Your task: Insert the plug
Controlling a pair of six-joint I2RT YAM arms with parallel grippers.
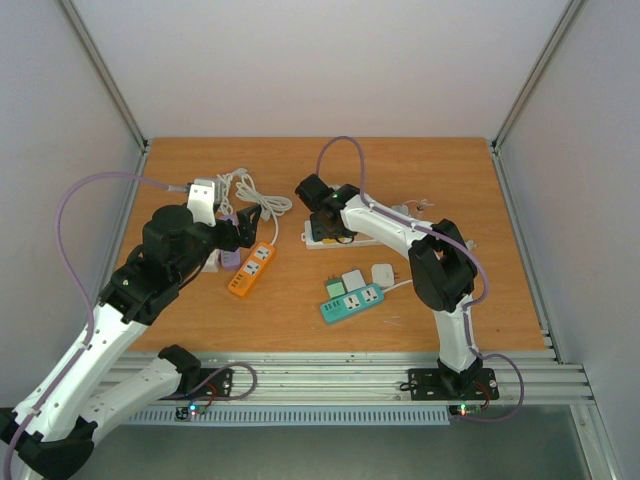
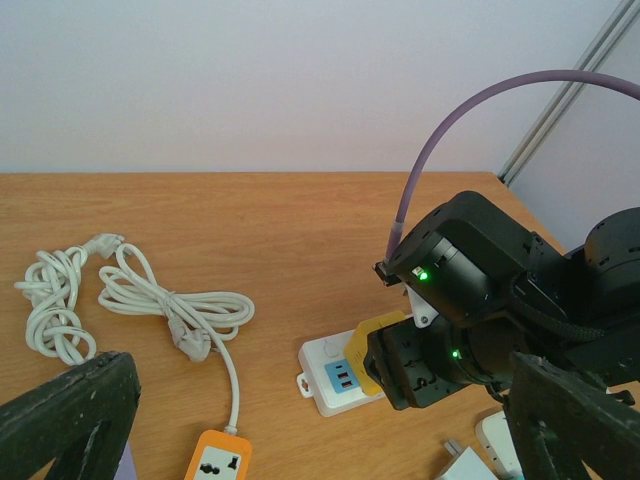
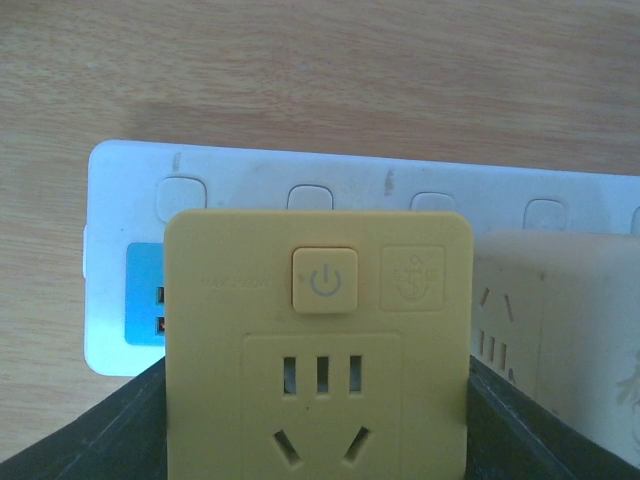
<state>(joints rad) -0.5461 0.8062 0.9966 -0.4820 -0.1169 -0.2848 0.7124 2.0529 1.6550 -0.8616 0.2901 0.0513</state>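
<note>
The yellow socket adapter (image 3: 318, 340) sits against the white power strip, snug between the power strip's USB panel and the cream adapter, so my right gripper should release it.
My right gripper (image 3: 318, 425) is shut on a yellow socket adapter (image 3: 318, 340) with a power button, one black finger on each side. The adapter sits over the white power strip (image 3: 250, 170), just right of its blue USB panel (image 3: 145, 295); its prongs are hidden. In the left wrist view the adapter (image 2: 385, 345) looks tilted against the strip (image 2: 335, 380). In the top view the right gripper (image 1: 322, 207) is at the strip's (image 1: 320, 236) left end. My left gripper (image 1: 250, 228) is open and empty above the orange power strip (image 1: 252, 268).
A cream adapter (image 3: 560, 320) sits on the white strip right of the yellow one. A coiled white cable (image 1: 245, 190) leads to the orange strip. A teal strip (image 1: 352, 302) and white adapters (image 1: 383, 273) lie mid-table. A purple object (image 1: 230, 259) lies left of the orange strip.
</note>
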